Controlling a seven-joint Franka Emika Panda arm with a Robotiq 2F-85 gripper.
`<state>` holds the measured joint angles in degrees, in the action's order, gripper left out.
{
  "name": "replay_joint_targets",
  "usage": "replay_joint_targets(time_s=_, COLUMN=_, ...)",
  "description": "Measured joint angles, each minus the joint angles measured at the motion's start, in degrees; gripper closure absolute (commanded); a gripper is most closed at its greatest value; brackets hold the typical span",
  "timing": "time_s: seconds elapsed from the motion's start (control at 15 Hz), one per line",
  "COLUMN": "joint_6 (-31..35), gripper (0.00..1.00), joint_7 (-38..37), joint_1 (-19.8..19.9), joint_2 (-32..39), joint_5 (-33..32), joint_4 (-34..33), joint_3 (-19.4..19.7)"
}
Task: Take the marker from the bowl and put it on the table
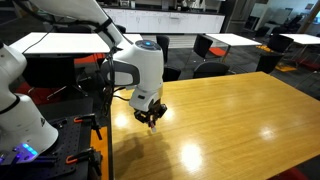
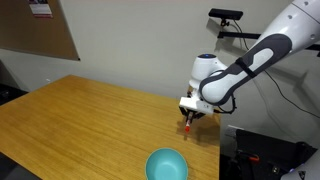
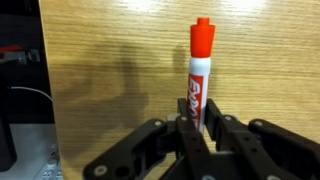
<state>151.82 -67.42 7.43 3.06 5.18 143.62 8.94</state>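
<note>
I should let go of the marker [image 3: 198, 70] now, because the flat tabletop below, beside the bowl, is empty and the marker would end up on it.
In the wrist view my gripper [image 3: 197, 128] is shut on the marker [image 3: 198, 70], a red pen with a red cap and white barrel, which points away from the jaws over the honey-yellow table [image 3: 110, 70]. In both exterior views the gripper [image 1: 151, 119] [image 2: 189, 120] hangs just above the table [image 1: 220, 115] [image 2: 90, 115] near its edge, the red marker tip [image 2: 188, 128] pointing down. The teal-blue bowl [image 2: 167, 165] stands empty on the table, apart from the gripper, near the bottom of that exterior view.
White-topped tables [image 1: 60, 42] and black chairs [image 1: 208, 47] stand behind the yellow table. My white robot body [image 1: 20, 110] and black equipment [image 1: 75, 140] are beside the table edge. A cork board [image 2: 35, 30] hangs on the wall.
</note>
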Motion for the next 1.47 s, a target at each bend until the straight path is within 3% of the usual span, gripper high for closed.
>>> replay_joint_targets(time_s=0.27, joint_6=-0.1, gripper=0.9, joint_7=0.0, joint_1=0.4, joint_2=0.4, joint_5=0.4, joint_4=-0.1, joint_3=0.1)
replay_joint_targets(time_s=0.33, joint_6=-0.1, gripper=0.64, joint_7=0.0, joint_1=0.5, joint_2=0.4, joint_5=0.4, joint_4=-0.1, joint_3=0.1)
replay_joint_targets(time_s=0.4, joint_6=-0.1, gripper=0.54, joint_7=0.0, joint_1=0.5, joint_2=0.5, joint_5=0.5, joint_4=-0.1, joint_3=0.1)
replay_joint_targets(time_s=0.87, joint_6=-0.1, gripper=0.04, joint_7=0.0, joint_1=0.5, joint_2=0.5, joint_5=0.6, joint_4=-0.2, joint_3=0.1)
replay_joint_targets(time_s=0.93, joint_6=-0.1, gripper=0.0, joint_7=0.0, joint_1=0.5, joint_2=0.5, joint_5=0.6, joint_4=-0.2, joint_3=0.1)
replay_joint_targets(time_s=1.47, joint_6=-0.1, gripper=0.0, joint_7=0.0, joint_1=0.5, joint_2=0.5, joint_5=0.6, joint_4=-0.3, joint_3=0.1)
